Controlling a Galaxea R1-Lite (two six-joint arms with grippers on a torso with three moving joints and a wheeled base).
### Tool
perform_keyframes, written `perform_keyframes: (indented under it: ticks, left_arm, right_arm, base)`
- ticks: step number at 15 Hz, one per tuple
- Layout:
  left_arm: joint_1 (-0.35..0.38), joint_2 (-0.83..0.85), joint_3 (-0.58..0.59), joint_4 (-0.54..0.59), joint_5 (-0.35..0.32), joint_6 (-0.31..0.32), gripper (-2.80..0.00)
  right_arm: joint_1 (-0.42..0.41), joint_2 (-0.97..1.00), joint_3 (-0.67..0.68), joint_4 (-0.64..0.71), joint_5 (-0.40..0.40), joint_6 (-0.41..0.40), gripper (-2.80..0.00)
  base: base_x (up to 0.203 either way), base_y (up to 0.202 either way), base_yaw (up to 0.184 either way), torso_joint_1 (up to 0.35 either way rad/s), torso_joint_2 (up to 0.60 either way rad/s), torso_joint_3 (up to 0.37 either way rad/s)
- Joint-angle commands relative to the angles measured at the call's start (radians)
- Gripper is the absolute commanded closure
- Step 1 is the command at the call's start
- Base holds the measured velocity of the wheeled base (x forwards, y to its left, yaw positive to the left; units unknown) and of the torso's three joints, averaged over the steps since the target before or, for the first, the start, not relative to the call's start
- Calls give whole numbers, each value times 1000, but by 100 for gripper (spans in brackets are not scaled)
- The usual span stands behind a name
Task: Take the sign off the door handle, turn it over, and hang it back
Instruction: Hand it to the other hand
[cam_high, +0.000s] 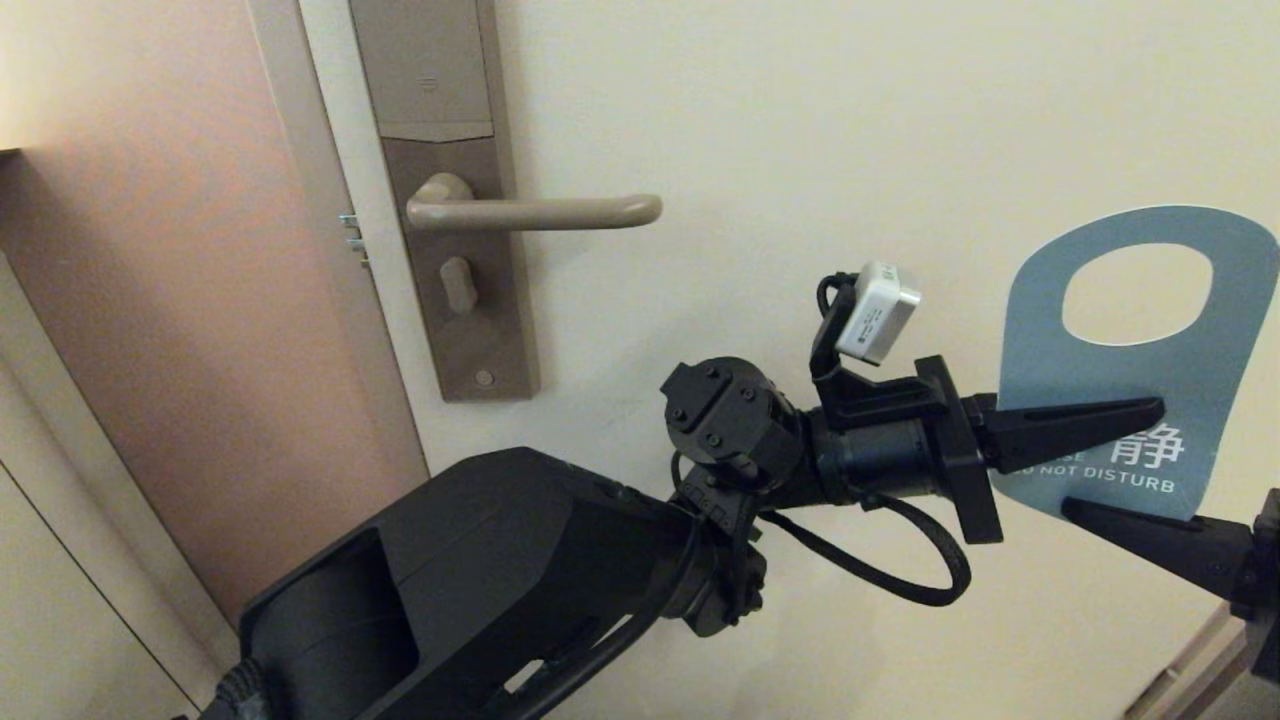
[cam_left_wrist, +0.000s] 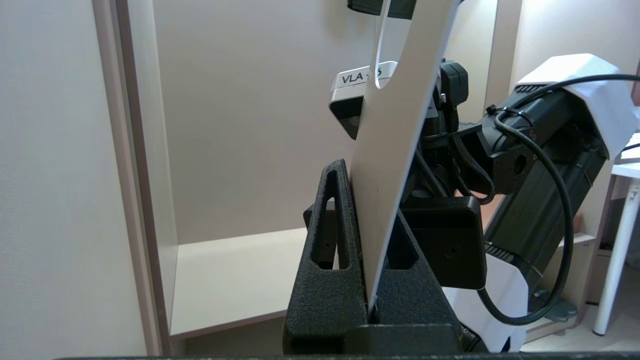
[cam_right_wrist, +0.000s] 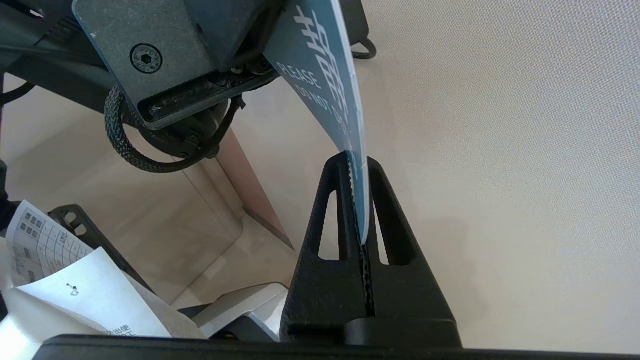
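The sign's bottom edge (cam_high: 1038, 504) sits in the right gripper's fingers and the sign would stay there, so the left gripper needs to open.
The sign (cam_high: 1100, 380) hangs in the air at the far right of the head view, off the door handle, with its blue "DO NOT DISTURB" face toward the camera and its oval hole uppermost. My left gripper (cam_high: 1155, 407) reaches in from the left and is shut on the sign's lower half. My right gripper (cam_high: 1080, 510) comes from the lower right and is shut on the bottom edge. The left wrist view shows the sign's white face (cam_left_wrist: 395, 150) pinched in the left gripper (cam_left_wrist: 370, 200). The right wrist view shows the blue face (cam_right_wrist: 325, 85) clamped in the right gripper (cam_right_wrist: 357, 160). The door handle (cam_high: 540, 212) stands bare and level, well to the left.
The tall brown backplate (cam_high: 450, 100) carries a thumb-turn (cam_high: 458, 283) below the lever. The door's edge and a reddish-brown panel (cam_high: 200, 300) lie to the left. My left arm's dark forearm (cam_high: 480, 580) fills the lower middle. A printed paper (cam_right_wrist: 75, 295) shows near the robot's body.
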Motion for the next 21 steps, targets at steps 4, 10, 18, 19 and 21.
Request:
perform_keyframes:
  ticks: [4,10,18,19,21]
  left_arm:
    - [1,-2,4,-21,-4,13,0]
    - [1,-2,11,-21,-1,22,-280]
    - [1,-80,154,-21,-1,24,-280]
    - [1,-100,186,-21,-2,25,-280]
    - [7,-134,239,-21,-2,27,-280]
  right_arm:
    - [0,3,2,-1,3,1,0]
    - [0,4,3,-1,3,1,0]
    - [0,9,10,-1,3,1,0]
    - [0,9,10,-1,3,1,0]
    - [0,9,10,-1,3,1,0]
  base:
    - [0,0,0,0,0,0]
    - [0,0,0,0,0,0]
    - [0,0,0,0,0,0]
    - [0,0,0,0,0,0]
    - [0,0,0,0,0,0]
